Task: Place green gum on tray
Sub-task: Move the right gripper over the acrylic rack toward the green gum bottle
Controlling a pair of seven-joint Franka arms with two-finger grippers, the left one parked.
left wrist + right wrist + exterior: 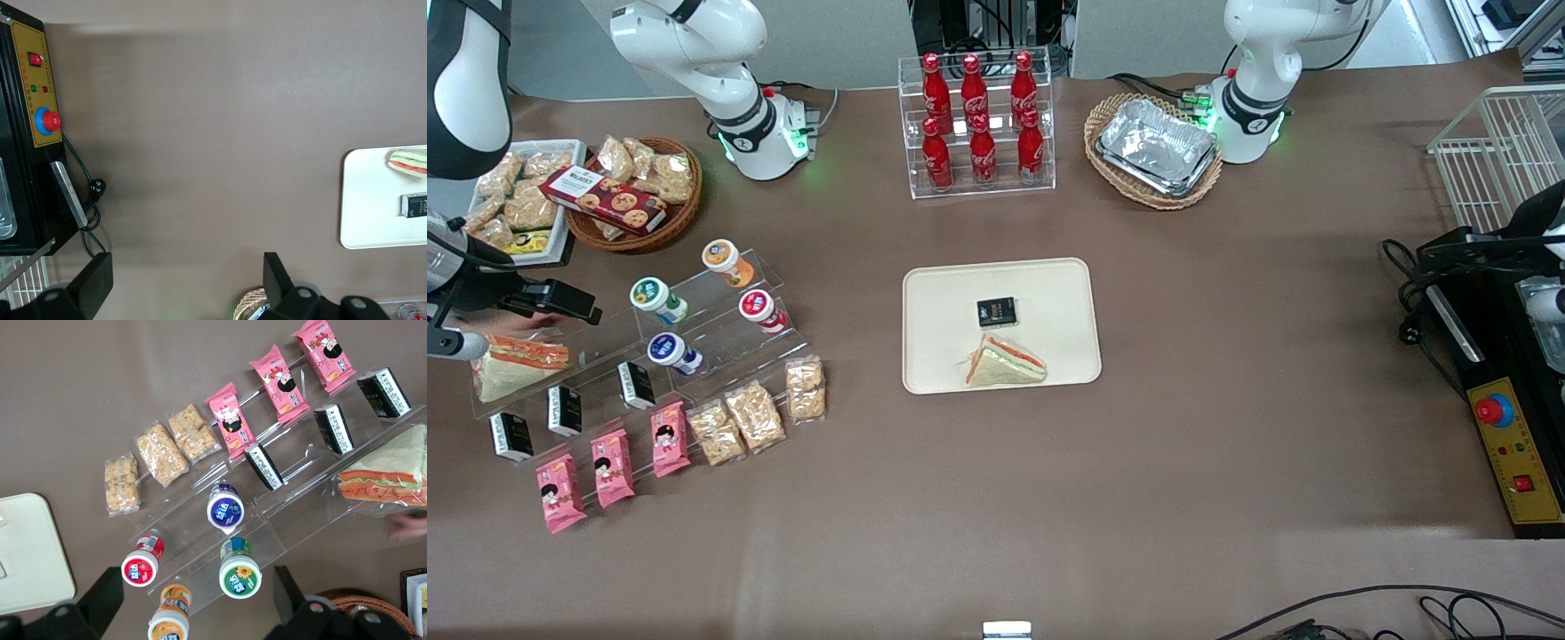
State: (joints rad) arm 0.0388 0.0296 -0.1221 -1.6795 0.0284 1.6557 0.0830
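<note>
I need to place the green gum on the cream tray [943, 302], so my right gripper needs to grab the gum by its white lid [649, 292] next.
The green gum [656, 299] [239, 570], a small white bottle with a green-rimmed lid, lies on the clear stepped stand [720, 333] toward the working arm's end of the table. My right gripper [574, 302] [197, 603] hovers above that stand, open, with nothing between its fingers [100, 600]. In the wrist view the green gum lies below the gap, close to one finger. The cream tray [943, 302] [27, 553] [367, 200] lies mid-table with a black packet [996, 312] and a wrapped sandwich [1005, 363] on it.
On the stand beside the green gum lie an orange-lidded bottle [725, 260], a red-lidded one [760, 308] and a blue-lidded one [671, 351]. Black packets, pink packets [612, 467], cracker bags and a sandwich [516, 364] also crowd it. A cola rack [978, 120] and a foil tray in a wicker basket [1156, 147] stand farther back.
</note>
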